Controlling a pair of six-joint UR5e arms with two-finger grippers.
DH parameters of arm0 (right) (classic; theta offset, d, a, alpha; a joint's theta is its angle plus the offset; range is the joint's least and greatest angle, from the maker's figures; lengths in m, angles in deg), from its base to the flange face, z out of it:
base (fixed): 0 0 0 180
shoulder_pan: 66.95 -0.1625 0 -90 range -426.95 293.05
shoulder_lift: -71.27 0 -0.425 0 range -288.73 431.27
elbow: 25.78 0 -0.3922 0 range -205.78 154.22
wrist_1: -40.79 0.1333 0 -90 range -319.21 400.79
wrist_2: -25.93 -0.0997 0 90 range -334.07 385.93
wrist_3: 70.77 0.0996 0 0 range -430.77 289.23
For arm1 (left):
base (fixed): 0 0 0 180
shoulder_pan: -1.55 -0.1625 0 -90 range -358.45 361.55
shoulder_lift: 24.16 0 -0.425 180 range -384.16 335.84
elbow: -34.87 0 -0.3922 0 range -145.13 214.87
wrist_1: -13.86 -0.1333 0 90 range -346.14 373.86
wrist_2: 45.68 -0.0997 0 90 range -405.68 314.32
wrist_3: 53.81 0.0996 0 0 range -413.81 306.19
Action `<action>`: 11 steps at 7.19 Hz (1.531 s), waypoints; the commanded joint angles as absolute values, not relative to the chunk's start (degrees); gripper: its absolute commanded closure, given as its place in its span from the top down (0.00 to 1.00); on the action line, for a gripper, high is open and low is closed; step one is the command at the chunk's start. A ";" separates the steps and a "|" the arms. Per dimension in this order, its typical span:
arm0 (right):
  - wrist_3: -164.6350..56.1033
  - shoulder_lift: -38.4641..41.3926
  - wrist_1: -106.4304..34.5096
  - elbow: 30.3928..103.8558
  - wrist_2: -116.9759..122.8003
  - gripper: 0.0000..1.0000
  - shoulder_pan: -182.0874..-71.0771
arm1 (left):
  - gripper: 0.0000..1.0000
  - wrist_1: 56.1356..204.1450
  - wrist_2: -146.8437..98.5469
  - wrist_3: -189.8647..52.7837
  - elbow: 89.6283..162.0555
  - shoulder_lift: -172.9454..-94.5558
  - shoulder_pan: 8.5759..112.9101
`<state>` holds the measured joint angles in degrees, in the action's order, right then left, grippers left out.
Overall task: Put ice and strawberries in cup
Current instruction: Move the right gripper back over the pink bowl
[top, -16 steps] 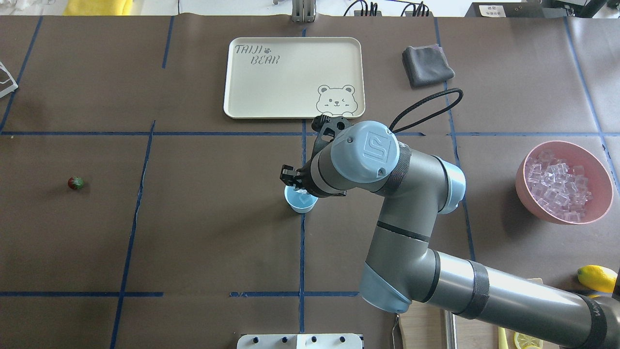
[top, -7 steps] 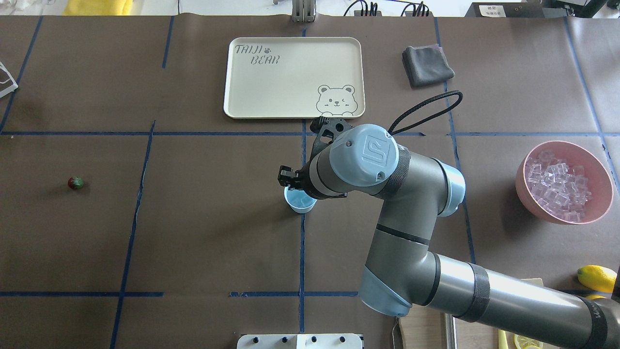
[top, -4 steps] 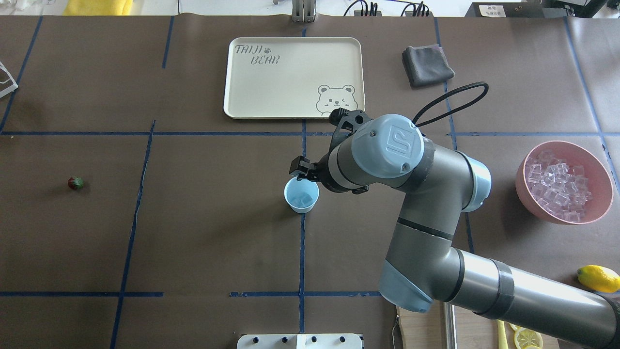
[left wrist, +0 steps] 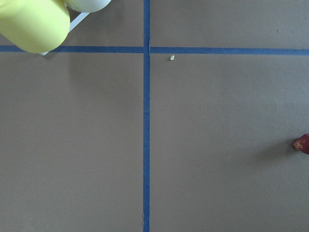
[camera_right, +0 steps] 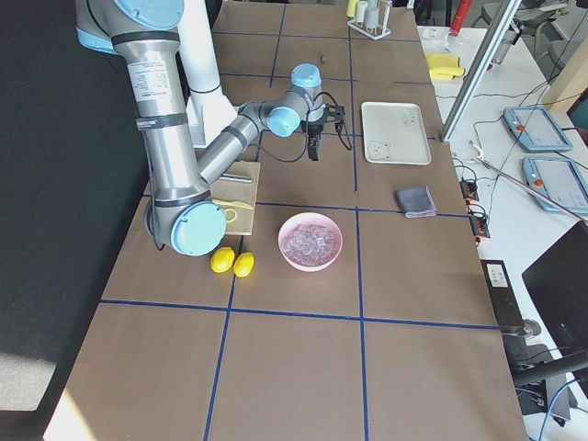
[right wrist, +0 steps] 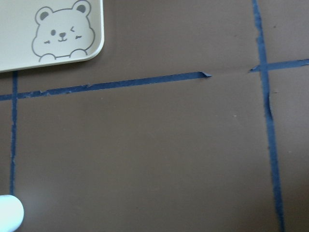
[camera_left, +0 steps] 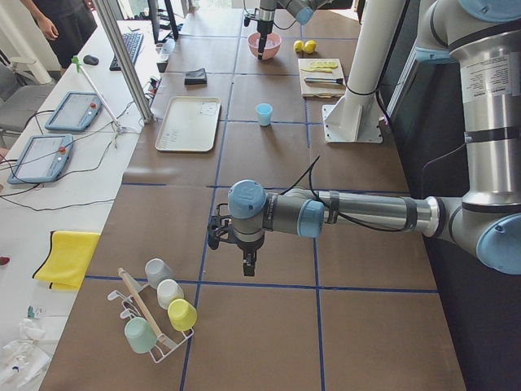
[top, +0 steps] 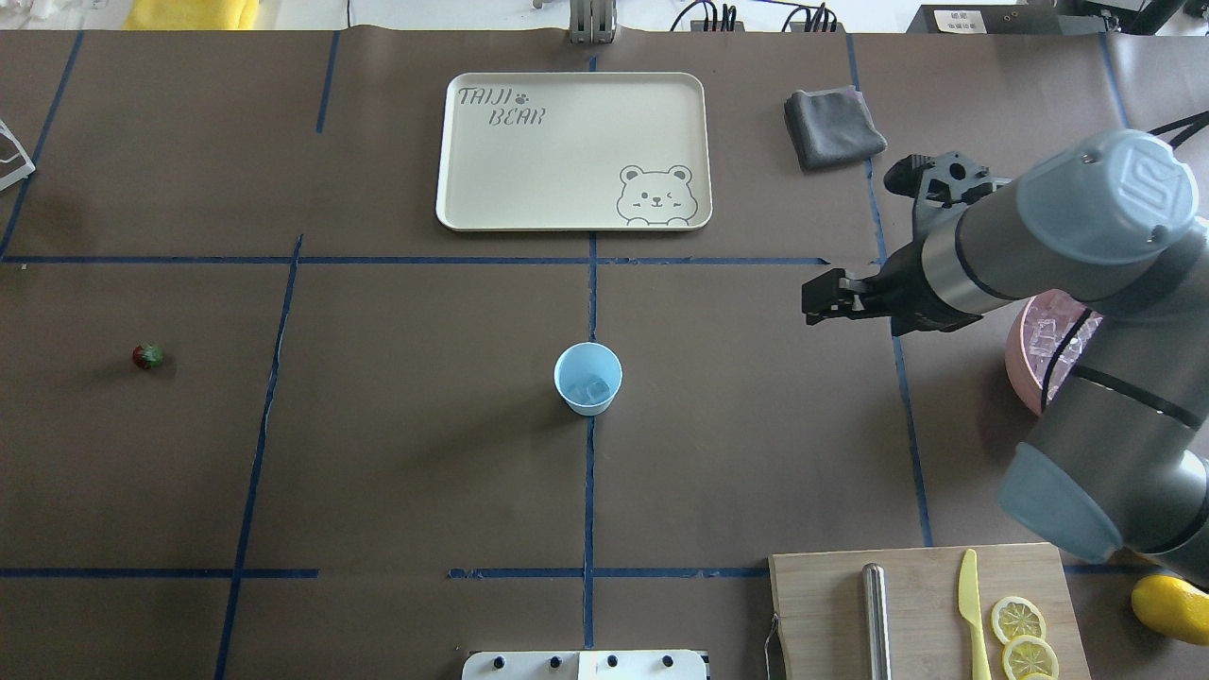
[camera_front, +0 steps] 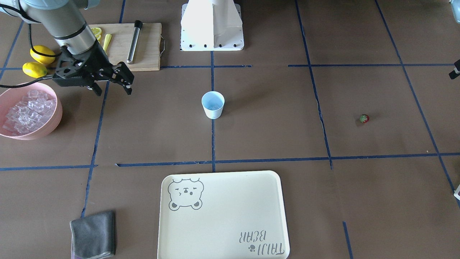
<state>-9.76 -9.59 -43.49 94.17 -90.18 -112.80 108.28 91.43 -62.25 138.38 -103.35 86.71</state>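
My right gripper grabs an ice cube by its sides from the pink bowl (camera_front: 27,111) next, to fill the cup (camera_front: 213,103) with ice.
The light blue cup (top: 587,378) stands upright at the table's middle, also in the front view (camera_front: 212,104), with one clear ice cube (top: 595,388) in it. More ice fills the pink bowl (camera_front: 27,111) at the robot's right. The strawberry (top: 146,356) lies alone far on the robot's left and shows at the left wrist view's right edge (left wrist: 302,143). My right gripper (camera_front: 112,88) is open and empty, in the air between cup and bowl (top: 820,300). My left gripper (camera_left: 247,265) points down near the strawberry's end; I cannot tell whether it is open.
A cream bear tray (top: 567,151) and a grey cloth (top: 833,126) lie at the far side. A cutting board (top: 907,614) with a knife, a metal rod and lemon slices is near the base. Two lemons (camera_front: 42,54) lie beside the bowl. A cup rack (camera_left: 159,314) stands at the left end.
My right gripper was over the cup; it has swung away to the right toward the pink bowl. An ice cube now shows in the uncovered cup. The strawberry has not moved.
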 commanded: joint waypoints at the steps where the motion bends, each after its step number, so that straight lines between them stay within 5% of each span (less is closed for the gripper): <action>1: -30.59 -18.52 -43.41 94.28 -94.82 0.99 -123.24 | 1.00 108.34 91.43 -62.25 138.41 -103.35 86.71; 7: -45.19 -21.28 -27.00 76.20 -94.56 0.98 -127.51 | 1.00 108.34 91.43 -62.25 138.58 -103.35 86.71; 11: -41.86 -22.06 -26.63 75.91 -98.16 0.95 -127.51 | 1.00 108.26 91.43 -62.25 139.02 -103.35 86.71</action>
